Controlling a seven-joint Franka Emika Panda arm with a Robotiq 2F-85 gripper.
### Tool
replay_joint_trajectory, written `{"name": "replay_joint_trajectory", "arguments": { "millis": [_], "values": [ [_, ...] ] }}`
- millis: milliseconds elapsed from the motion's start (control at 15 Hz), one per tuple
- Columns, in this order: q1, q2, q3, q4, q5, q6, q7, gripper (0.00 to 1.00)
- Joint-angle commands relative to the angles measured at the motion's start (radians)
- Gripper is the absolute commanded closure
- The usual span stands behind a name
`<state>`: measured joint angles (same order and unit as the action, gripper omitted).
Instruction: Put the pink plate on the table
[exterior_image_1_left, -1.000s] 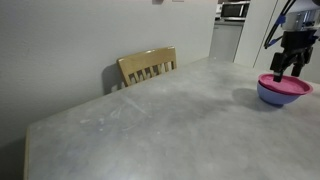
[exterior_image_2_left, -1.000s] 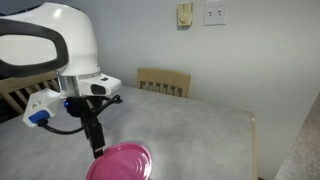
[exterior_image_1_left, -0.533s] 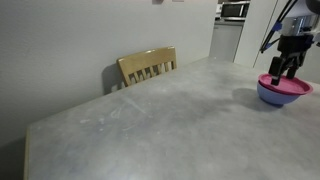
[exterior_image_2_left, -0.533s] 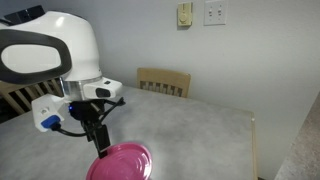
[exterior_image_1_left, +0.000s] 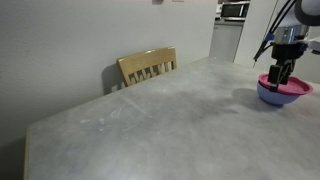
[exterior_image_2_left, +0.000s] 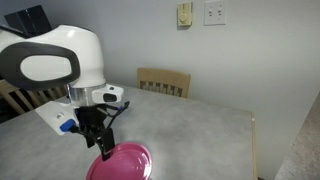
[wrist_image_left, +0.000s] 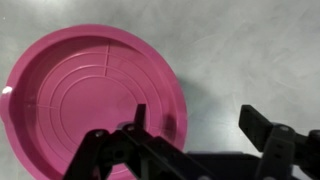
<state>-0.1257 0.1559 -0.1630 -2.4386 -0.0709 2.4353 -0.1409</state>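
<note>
My gripper is open with the pink plate's rim between its fingers, one finger inside and one outside, so it should close on the plate's rim.
The pink plate (exterior_image_1_left: 287, 84) rests on top of a lavender-blue bowl (exterior_image_1_left: 275, 98) at the far end of the grey table (exterior_image_1_left: 150, 120). It also shows in an exterior view (exterior_image_2_left: 122, 162) and fills the left of the wrist view (wrist_image_left: 90, 90). My gripper (wrist_image_left: 198, 120) is open and empty. It hangs just above the plate's rim, one finger over the plate and the other over bare table (wrist_image_left: 240, 50). It shows in both exterior views (exterior_image_1_left: 278, 78) (exterior_image_2_left: 104, 152).
A wooden slat-back chair (exterior_image_1_left: 148, 66) stands against the table's far edge by the wall, and shows in both exterior views (exterior_image_2_left: 163, 81). The grey tabletop (exterior_image_2_left: 190, 125) stretches from the bowl toward the chair. Wall switches are above the chair.
The arm has come lower, bringing the open gripper down close to the plate's rim. The plate and bowl have not moved.
</note>
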Motion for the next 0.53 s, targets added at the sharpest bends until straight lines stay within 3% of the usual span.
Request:
{"name": "replay_joint_trajectory", "arguments": {
  "millis": [0,67,400,467],
  "values": [
    [-0.015,0.032,0.004,0.026,-0.024,0.003,-0.023,0.24],
    [-0.016,0.037,0.004,0.029,-0.027,0.006,-0.023,0.38],
    [-0.018,0.039,0.004,0.033,-0.032,0.006,-0.027,0.69],
    [-0.018,0.039,0.004,0.033,-0.033,0.008,-0.028,0.84]
  ]
}}
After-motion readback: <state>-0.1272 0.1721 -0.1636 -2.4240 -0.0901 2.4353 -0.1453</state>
